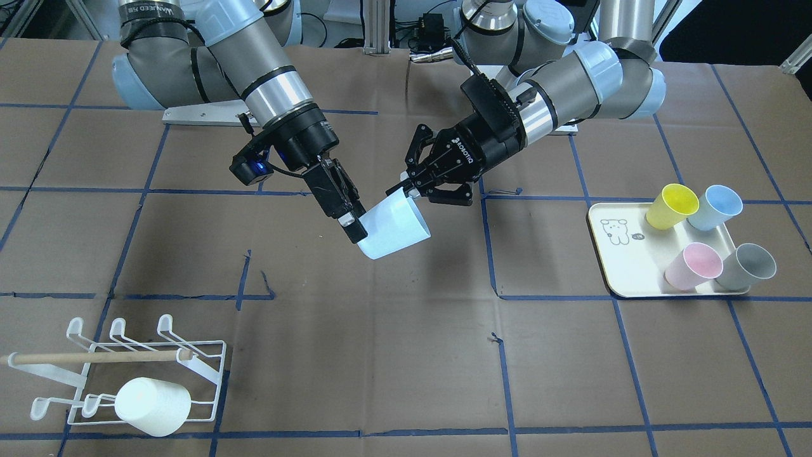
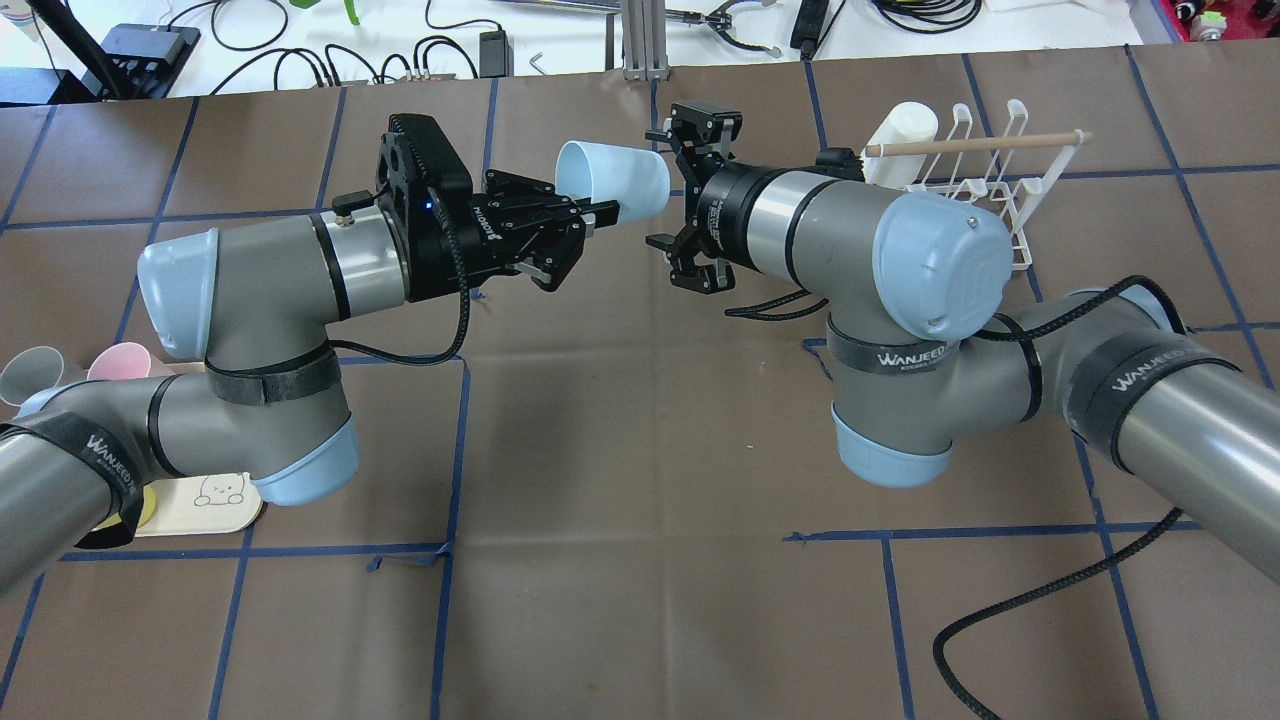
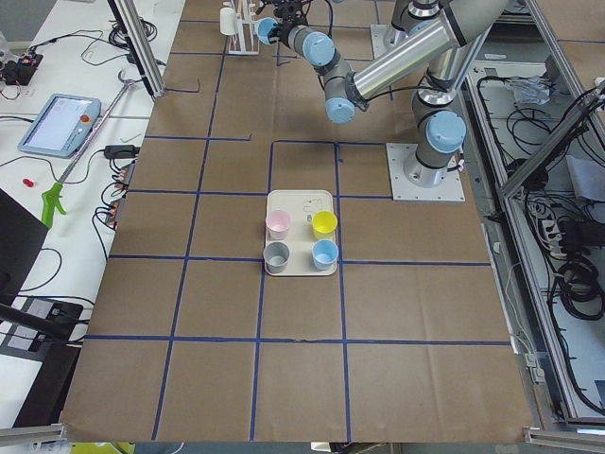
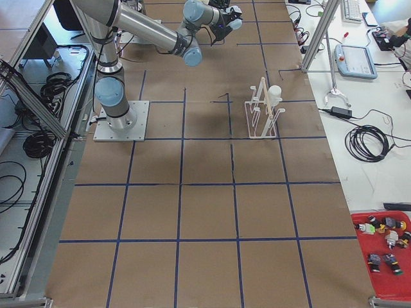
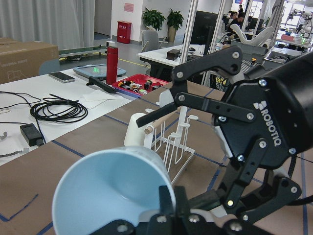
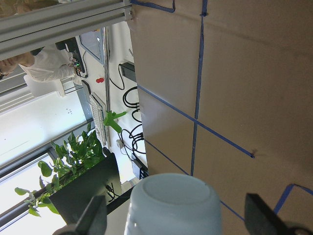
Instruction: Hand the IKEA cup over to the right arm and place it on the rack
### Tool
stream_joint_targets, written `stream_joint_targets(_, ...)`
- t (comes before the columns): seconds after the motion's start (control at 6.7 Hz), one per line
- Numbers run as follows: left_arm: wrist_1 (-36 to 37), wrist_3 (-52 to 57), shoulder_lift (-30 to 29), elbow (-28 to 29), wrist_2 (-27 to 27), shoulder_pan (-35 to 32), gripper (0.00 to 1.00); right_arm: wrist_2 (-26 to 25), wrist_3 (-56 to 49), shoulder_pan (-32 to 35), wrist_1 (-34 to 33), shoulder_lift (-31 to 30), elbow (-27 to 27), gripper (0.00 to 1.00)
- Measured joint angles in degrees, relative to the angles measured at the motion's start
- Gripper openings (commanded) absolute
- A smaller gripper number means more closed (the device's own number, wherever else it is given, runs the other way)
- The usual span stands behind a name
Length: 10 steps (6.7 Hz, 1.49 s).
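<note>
I will next grab the pale blue cup (image 1: 396, 228) by its closed base with my right gripper to place it on the rack.
The pale blue IKEA cup (image 1: 396, 228) hangs on its side above the table's middle, between the two arms. My left gripper (image 1: 406, 189) is shut on the cup's rim, one finger inside the mouth (image 5: 166, 203). My right gripper (image 1: 352, 225) is open at the cup's closed end. In the right wrist view the cup's base (image 6: 173, 205) sits between the two spread fingers (image 6: 93, 218) with a gap on each side. The white wire rack (image 1: 95, 357) with its wooden dowel stands on the table on the right arm's side, also seen from overhead (image 2: 975, 143).
A white cup (image 1: 152, 406) hangs on one rack prong. A cream tray (image 1: 625, 266) on the left arm's side holds a yellow cup (image 1: 672, 206), a blue cup (image 1: 717, 206), a pink cup (image 1: 694, 266) and a grey cup (image 1: 748, 270). Brown paper with blue tape lines covers the table.
</note>
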Motion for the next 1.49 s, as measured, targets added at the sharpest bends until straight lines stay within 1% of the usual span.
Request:
stream_joint_targets(0.3, 0.0, -0.3, 0.0, 0.0, 0.0, 0.0, 0.04, -0.6, 0.1, 0.7, 0.0, 1.8, -2.0, 0.98)
stream_joint_targets(0.6, 0.0, -0.4, 0.1, 0.0, 0.0, 0.0, 0.04, -0.7, 0.2, 1.7, 0.0, 2.3, -2.3, 0.97)
stream_joint_targets(0.75, 0.0, -0.5, 0.1, 0.0, 0.0, 0.0, 0.04, -0.6, 0.3, 1.9, -0.1, 2.3, -2.3, 0.94)
stream_joint_targets(1.04, 0.0, -0.7, 0.1, 0.0, 0.0, 0.0, 0.04, -0.1, 0.2, 2.1, -0.3, 2.4, -2.3, 0.68)
stream_joint_targets(1.19, 0.1, -0.7, 0.1, 0.0, 0.0, 0.0, 0.06, 0.2, 0.2, 2.2, -0.4, 2.4, -2.4, 0.59)
stream_joint_targets(1.34, 0.1, -0.7, 0.1, 0.0, 0.1, 0.0, 0.12, 0.4, 0.0, 2.2, -0.5, 2.4, -2.3, 0.51)
stream_joint_targets(1.49, 0.1, -0.8, 0.1, 0.0, 0.1, 0.0, 0.32, 0.5, -0.2, 2.2, -0.6, 2.4, -2.3, 0.46)
